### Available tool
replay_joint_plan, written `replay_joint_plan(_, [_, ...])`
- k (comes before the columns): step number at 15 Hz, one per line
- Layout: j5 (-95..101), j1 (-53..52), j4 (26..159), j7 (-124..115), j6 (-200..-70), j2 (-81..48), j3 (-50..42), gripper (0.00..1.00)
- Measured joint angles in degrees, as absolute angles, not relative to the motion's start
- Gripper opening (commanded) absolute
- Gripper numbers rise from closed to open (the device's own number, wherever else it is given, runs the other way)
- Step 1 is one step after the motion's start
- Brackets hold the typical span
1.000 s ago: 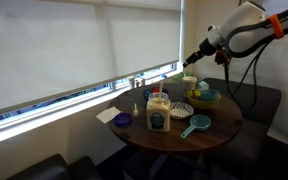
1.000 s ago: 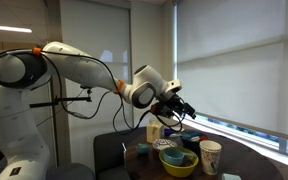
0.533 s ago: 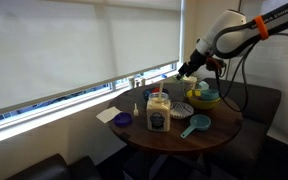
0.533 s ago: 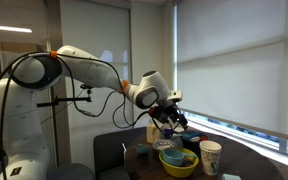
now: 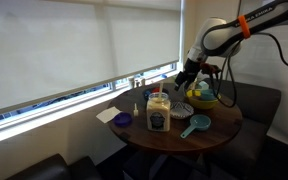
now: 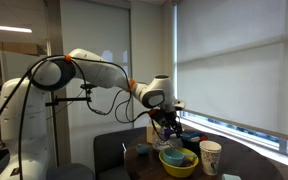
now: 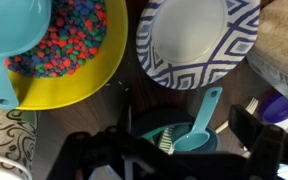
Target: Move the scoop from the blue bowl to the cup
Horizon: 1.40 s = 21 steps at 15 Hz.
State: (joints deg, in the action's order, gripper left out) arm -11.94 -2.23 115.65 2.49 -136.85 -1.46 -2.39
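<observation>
Next, my gripper grabs the teal scoop by its handle, which leaves the scoop's head free to reach the beads in the yellow bowl.
A teal scoop (image 7: pixel 196 122) lies in the small blue bowl (image 7: pixel 142 128), handle pointing up towards the striped bowl. The same bowl and scoop show in an exterior view (image 5: pixel 195 125) at the table's front. My gripper (image 7: pixel 184 136) hangs above them, open and empty, with one dark finger on each side of the blue bowl. It shows above the table in both exterior views (image 5: pixel 189 79) (image 6: pixel 169 124). The white patterned cup (image 6: pixel 211 157) stands at the table edge and shows at the lower left of the wrist view (image 7: pixel 2 150).
A yellow bowl (image 7: pixel 89 70) holds coloured candy and a second teal scoop (image 7: pixel 12 40). A pale striped shallow bowl (image 7: pixel 196 42) sits beside it. A labelled jar (image 5: pixel 158 115), a purple lid (image 5: pixel 123 120) and a white napkin (image 5: pixel 106 115) stand on the round table (image 5: pixel 219 135).
The arm has swung in from the side and come down. My gripper now hangs lower, over the bowls on the table. It is still open and empty.
</observation>
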Motion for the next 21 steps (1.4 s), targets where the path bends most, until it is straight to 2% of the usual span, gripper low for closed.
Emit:
replay_joint_plan(8, [-14.9,-2.3,112.7,5.2,-138.5,-5.4,-0.1,1.00])
replay_joint_plan(11, [-15.7,-2.3,109.6,5.3,-138.8,-8.7,1.5,0.84])
replay_joint_plan(12, [-15.7,-2.3,108.6,5.0,-138.7,-9.8,1.6,0.87])
replay_joint_plan(13, [-15.7,-2.3,107.7,4.6,-138.6,-10.8,1.7,0.80])
replay_joint_plan(14, [-15.7,-2.2,106.9,4.4,-138.5,-11.8,1.7,0.79])
replay_joint_plan(15, [-15.7,-2.2,106.0,4.2,-138.5,-12.8,1.8,0.65])
replay_joint_plan(16, [-15.7,-2.1,105.3,4.2,-138.4,-13.6,1.8,0.55])
replay_joint_plan(18, [-15.7,-2.0,103.9,4.2,-138.1,-15.1,2.1,0.48])
replay_joint_plan(21, [-15.7,-1.9,102.1,4.0,-136.7,-16.5,2.4,0.26])
